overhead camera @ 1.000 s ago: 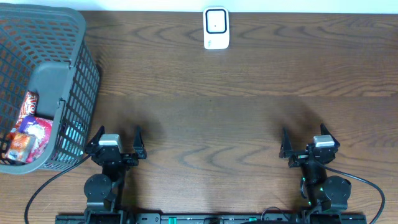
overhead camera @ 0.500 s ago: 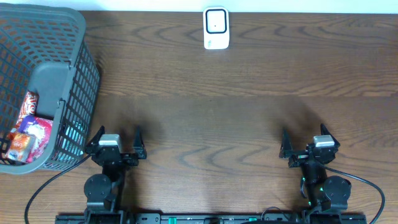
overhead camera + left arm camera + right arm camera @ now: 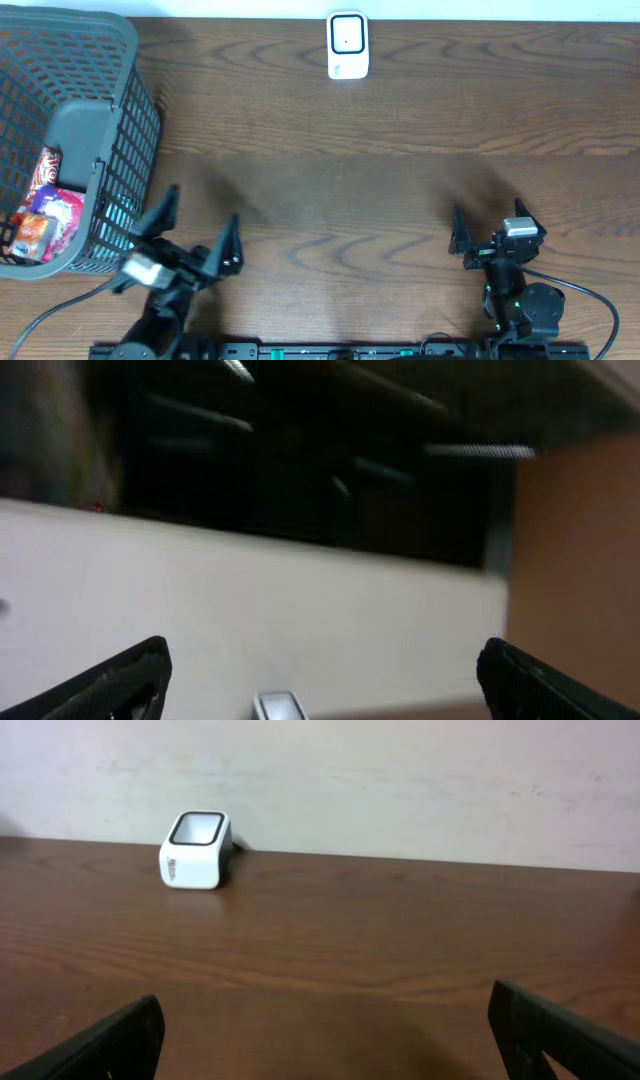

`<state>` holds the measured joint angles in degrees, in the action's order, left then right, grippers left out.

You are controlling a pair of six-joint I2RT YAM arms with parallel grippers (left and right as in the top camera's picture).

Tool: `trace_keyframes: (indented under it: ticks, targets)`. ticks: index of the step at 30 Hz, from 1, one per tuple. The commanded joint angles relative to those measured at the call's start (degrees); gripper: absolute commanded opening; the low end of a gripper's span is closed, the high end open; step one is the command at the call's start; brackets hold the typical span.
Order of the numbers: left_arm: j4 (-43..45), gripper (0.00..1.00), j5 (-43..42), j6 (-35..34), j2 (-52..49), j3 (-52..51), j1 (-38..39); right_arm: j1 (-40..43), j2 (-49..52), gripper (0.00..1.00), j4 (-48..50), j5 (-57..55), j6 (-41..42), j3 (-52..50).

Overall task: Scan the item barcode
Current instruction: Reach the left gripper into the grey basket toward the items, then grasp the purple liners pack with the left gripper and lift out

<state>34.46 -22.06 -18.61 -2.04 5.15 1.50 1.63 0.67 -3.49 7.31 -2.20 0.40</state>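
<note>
My left gripper should next grab the purple-and-pink packet by one end, leaving its broad sides free to present the barcode for scanning.
Colourful packets [image 3: 48,212], one of them panty liners, lie in the grey mesh basket [image 3: 88,128] at the far left; no barcode shows on them. The white scanner [image 3: 348,45] stands at the table's far edge, and also shows small in the right wrist view [image 3: 196,849] and at the bottom of the blurred left wrist view [image 3: 278,706]. My left gripper [image 3: 201,213] is open and empty, raised and tilted beside the basket's right wall. In its own view the left gripper [image 3: 325,672] points up at the wall. My right gripper [image 3: 488,212] is open and empty at the near right, low over the table [image 3: 325,1020].
The basket takes up the whole left side, and it is open above the packets. A brown wooden table [image 3: 340,170] lies between the arms and the scanner. A pale wall [image 3: 400,770] rises behind the far edge.
My left arm has lifted and swung, so its gripper now sits tilted, further forward and closer to the basket. The right arm has not moved.
</note>
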Motion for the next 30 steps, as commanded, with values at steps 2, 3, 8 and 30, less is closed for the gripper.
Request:
trace_keyframes:
  ticks: [2,3,8,30]
  targets:
    - [0.76,0.98,7.80,6.19,-9.84,15.37,-0.31,-0.35,-0.28,0.99,-0.13,0.57,-0.66,-0.09]
    - [0.76,0.98,7.80,8.22,-12.13,17.81,-0.31,-0.35,-0.28,0.99,-0.13,0.57,-0.66,-0.09]
    - [-3.37,0.98,20.90,15.04,-32.65,41.66,-0.96,-0.35,-0.28,0.99,-0.15,0.57,-0.66,-0.09]
    - [-107.10,0.98,35.69,-2.60,-99.14,102.68,-36.41,-0.35,-0.28,0.99,-0.15,0.57,-0.66,-0.09]
